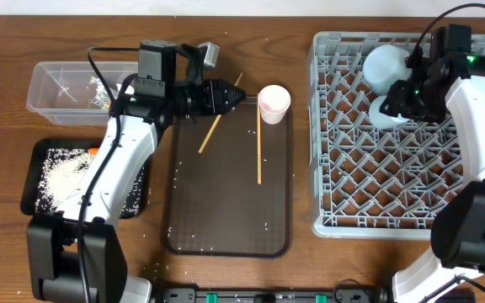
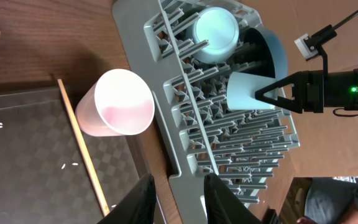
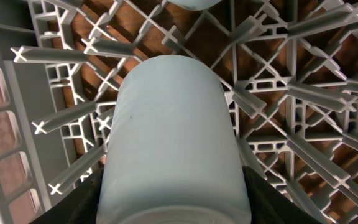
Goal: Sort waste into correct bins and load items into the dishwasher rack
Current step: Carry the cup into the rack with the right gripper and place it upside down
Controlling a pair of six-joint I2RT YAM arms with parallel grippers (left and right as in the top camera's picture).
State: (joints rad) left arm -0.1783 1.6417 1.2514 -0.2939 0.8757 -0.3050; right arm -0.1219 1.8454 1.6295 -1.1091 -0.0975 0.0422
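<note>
The light-blue cup (image 1: 386, 114) is upside down close above the rack's wires, clear of the small light-blue bowl, so it is time for my right gripper to release the cup.
My right gripper (image 3: 173, 210) is shut on the light-blue cup (image 3: 173, 137), holding it upside down just above the pegs of the grey dishwasher rack (image 1: 318, 126), at its back part. From overhead the cup (image 1: 386, 114) hangs near a small light-blue bowl (image 1: 384, 63) that stands in the rack. A large blue bowl (image 2: 272, 50) stands on edge behind it. My left gripper (image 1: 232, 94) is open and holds nothing, its tips pointing at the pale pink cup (image 1: 274, 103), a short way from it. Two chopsticks (image 1: 258, 151) (image 1: 213, 130) lie on the brown tray (image 1: 226, 210).
A clear tub (image 1: 61, 84) with crumpled wrappers stands at the back left. In front of it the black tray (image 1: 45, 181) holds white rice, partly under my left arm. Stray rice grains dot the brown tray and the table.
</note>
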